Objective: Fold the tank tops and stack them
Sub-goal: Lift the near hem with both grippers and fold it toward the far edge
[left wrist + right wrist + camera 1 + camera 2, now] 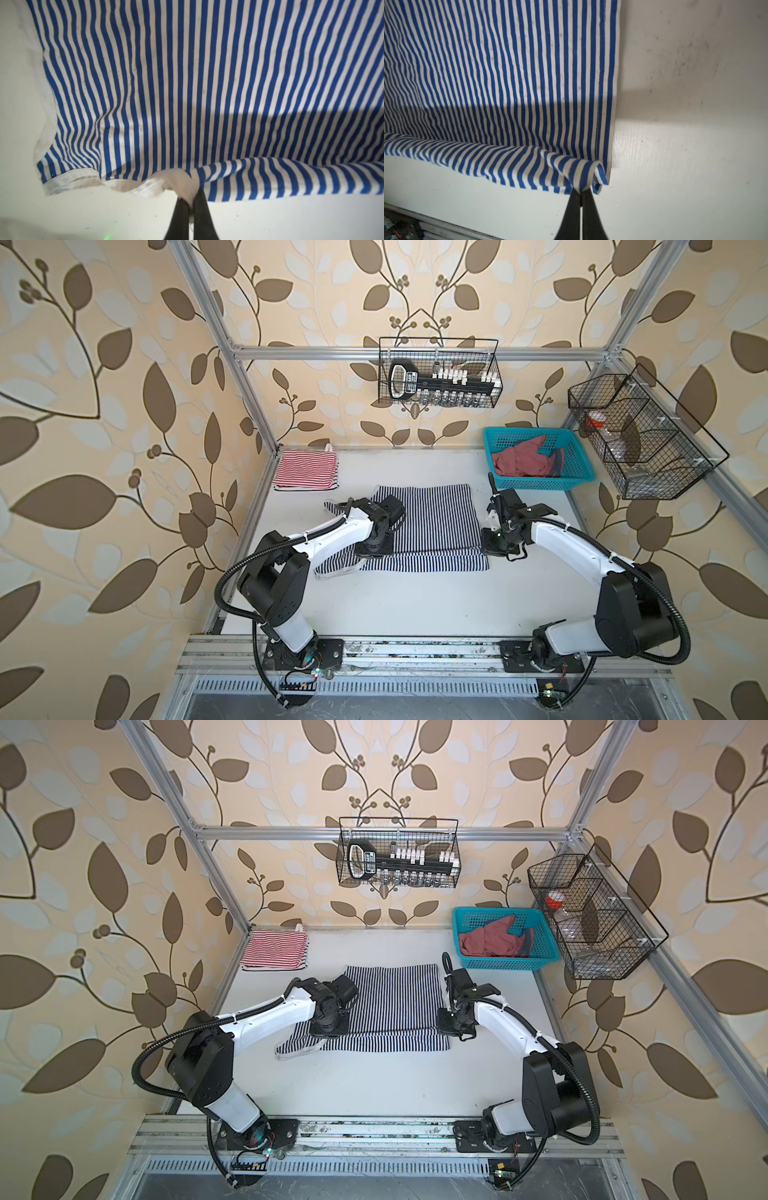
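Observation:
The left gripper should keep holding the tank top and move it about 5 cm outward and about 3 cm down before letting go, since the white trim (182,182) is raised only at the tank top's near edge and would fall short of the striped middle if the left gripper opened now.
The navy-and-white striped tank top (432,526) (395,1002) lies spread across the middle of the white table. My left gripper (191,200) (375,548) is shut on the top's white trim (182,182) at its near left edge. My right gripper (581,194) (497,545) is shut on a rolled corner of the same top at its near right edge. Both pinched edges are raised a little off the table. The red-and-white striped tank top (305,470) (274,950) lies folded at the back left. The dusty red tank top (523,460) (492,940) sits crumpled in the turquoise basket (536,485).
A black wire basket (438,373) with tools hangs on the back rail. Another wire basket (640,439) hangs on the right frame, just past the turquoise basket. Aluminium posts (249,398) bound the table, and a metal rail (415,649) runs along its front.

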`<state>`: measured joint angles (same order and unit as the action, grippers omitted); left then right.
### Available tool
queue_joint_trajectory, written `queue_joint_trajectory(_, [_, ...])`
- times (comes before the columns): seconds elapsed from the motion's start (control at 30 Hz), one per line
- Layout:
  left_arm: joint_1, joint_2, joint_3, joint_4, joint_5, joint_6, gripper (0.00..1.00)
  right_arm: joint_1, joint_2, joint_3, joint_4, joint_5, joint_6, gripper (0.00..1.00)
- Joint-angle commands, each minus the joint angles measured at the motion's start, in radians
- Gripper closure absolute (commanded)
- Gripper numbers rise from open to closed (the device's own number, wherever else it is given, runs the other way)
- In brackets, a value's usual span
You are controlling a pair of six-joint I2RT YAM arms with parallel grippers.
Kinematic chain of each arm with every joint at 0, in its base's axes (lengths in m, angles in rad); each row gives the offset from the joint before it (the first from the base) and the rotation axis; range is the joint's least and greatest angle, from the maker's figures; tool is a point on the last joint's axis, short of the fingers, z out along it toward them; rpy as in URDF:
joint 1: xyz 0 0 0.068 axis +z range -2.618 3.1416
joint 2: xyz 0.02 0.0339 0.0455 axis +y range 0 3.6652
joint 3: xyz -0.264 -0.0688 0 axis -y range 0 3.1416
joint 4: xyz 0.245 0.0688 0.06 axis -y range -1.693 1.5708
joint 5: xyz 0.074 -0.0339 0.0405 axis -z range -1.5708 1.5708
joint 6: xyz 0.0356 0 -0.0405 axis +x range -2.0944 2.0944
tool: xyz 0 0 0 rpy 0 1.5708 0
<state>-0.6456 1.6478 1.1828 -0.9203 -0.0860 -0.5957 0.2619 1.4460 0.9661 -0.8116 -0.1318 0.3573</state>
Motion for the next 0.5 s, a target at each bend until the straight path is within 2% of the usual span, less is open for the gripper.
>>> queue_joint_trajectory(0.0, [0.029,0.033,0.064,-0.054,-0.006,0.058,1.00,-0.016,0.045,0.052,-0.015,-0.008,-0.040,1.00])
queue_joint_trajectory(0.47, [0.085,0.163,0.130,-0.047,0.020,0.113,1.00,-0.047,0.219,0.128,0.008,-0.043,-0.073,1.00])
